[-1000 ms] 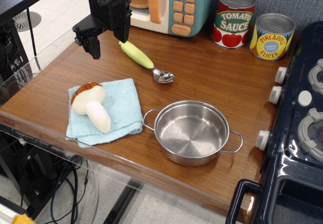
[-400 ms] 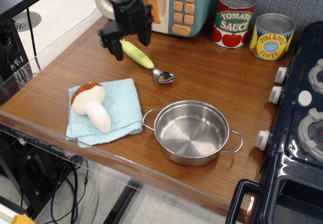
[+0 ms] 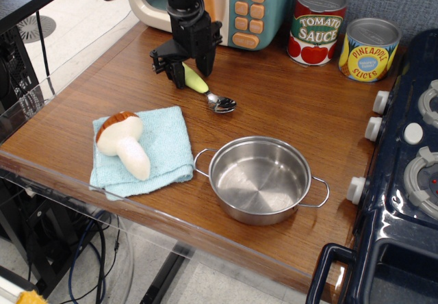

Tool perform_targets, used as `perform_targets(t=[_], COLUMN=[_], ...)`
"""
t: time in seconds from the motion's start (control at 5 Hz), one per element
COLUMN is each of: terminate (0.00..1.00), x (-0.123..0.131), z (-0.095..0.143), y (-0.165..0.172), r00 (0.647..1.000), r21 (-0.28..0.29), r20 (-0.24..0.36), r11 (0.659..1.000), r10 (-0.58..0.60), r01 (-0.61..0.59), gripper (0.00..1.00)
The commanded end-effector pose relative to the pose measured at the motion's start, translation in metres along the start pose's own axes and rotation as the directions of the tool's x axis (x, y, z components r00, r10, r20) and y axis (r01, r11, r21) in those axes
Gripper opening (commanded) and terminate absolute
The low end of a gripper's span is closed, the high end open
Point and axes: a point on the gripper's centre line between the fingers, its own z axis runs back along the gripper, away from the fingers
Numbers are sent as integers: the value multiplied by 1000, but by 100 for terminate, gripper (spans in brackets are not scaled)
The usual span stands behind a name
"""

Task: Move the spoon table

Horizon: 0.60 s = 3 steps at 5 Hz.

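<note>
The spoon needs to move across the table. My gripper will next grab the spoon by its yellow-green handle (image 3: 195,80) and leave its metal bowl (image 3: 222,103) free.
The spoon (image 3: 213,96) lies on the brown wood table (image 3: 294,105) at the back, its pale yellow-green handle pointing back-left and its metal bowl pointing front-right. My black gripper (image 3: 192,70) is down over the handle, with one finger on each side of it. The jaws stand apart and I see no grip on the handle. The upper part of the handle is hidden behind the fingers.
A steel pot (image 3: 260,179) sits at the front middle. A toy mushroom (image 3: 123,142) lies on a light blue cloth (image 3: 168,146) at the front left. A toy microwave (image 3: 246,6), a tomato sauce can (image 3: 317,25) and a pineapple can (image 3: 368,48) stand at the back. A dark blue toy stove (image 3: 404,181) is at the right.
My gripper has moved right from the table's left side and come down over the spoon's handle. The spoon has not moved.
</note>
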Motion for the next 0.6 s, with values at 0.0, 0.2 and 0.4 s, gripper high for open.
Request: perform_targets(t=[0.0,0.2,0.4], terminate=[0,0,0], x=[-7,-7,-4], z=[18,27,50], y=[10,8,8], r00=[998,995,992], r21=[10,-14,17], r20=[-68,-95,-64], r11=[1000,999,994], r10=[13,31,106], r01=[-12,-33,-105], gripper=[0,0,0])
